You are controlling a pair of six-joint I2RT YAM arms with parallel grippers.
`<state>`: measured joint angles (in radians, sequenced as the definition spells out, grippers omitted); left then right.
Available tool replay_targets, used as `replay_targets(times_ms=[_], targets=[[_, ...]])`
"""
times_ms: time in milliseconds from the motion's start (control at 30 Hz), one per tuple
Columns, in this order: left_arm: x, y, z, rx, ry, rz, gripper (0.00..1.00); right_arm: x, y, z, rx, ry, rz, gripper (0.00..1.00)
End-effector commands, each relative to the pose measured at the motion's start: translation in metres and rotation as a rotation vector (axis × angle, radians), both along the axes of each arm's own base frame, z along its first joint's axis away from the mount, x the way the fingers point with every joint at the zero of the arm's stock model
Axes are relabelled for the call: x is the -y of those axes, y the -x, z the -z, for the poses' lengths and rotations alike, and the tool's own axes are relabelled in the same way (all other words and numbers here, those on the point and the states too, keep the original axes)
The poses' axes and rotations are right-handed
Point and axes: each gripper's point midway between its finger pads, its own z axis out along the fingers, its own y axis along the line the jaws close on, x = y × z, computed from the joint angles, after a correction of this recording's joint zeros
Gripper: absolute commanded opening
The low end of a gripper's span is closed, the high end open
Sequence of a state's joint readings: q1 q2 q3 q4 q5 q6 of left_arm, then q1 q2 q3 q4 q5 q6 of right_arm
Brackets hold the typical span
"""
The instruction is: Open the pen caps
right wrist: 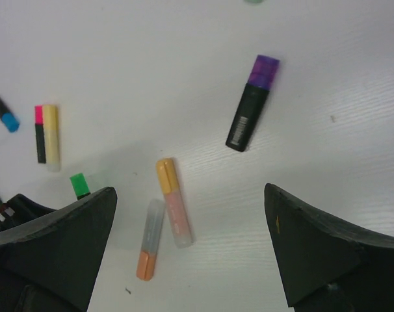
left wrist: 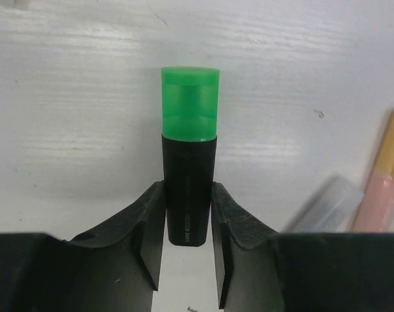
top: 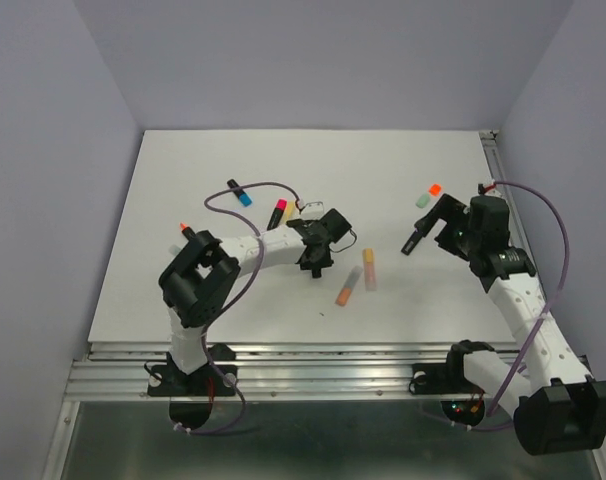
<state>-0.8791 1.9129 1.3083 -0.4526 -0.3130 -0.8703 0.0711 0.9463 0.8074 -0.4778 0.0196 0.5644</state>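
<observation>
The robot's right gripper needs to pull the highlighter's cap open, so it should next grab the green cap and leave the black body to the left gripper.
My left gripper is shut on the black body of a highlighter, low over the table. Its green cap is on and points away from the fingers. In the top view my left gripper hides this pen. My right gripper is open and empty above the table. A black highlighter with a purple cap lies ahead of it, also in the top view beside my right gripper. The green cap also shows in the right wrist view.
Two pastel pens lie mid-table, one with a yellow-orange cap, one with an orange cap. A blue-capped pen and a pink-capped and a yellow pen lie further back. A mint cap and an orange cap lie back right.
</observation>
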Motion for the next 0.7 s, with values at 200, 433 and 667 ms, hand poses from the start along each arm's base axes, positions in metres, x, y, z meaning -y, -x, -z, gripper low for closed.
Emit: replay_targets(times_ms=[200, 433, 667], targets=[[0.027, 0.015, -0.132, 0.464, 0.344, 0.256, 0.00, -0.121, 0.007, -0.054, 0.187, -0.367, -0.580, 1.00], [0.042, 0.029, -0.143, 0.503, 0.395, 0.325, 0.00, -0.187, -0.002, -0.071, 0.201, -0.276, -0.609, 1.00], [0.062, 0.038, -0.155, 0.529, 0.414, 0.355, 0.00, -0.208, -0.024, -0.052, 0.147, -0.195, -0.555, 0.97]])
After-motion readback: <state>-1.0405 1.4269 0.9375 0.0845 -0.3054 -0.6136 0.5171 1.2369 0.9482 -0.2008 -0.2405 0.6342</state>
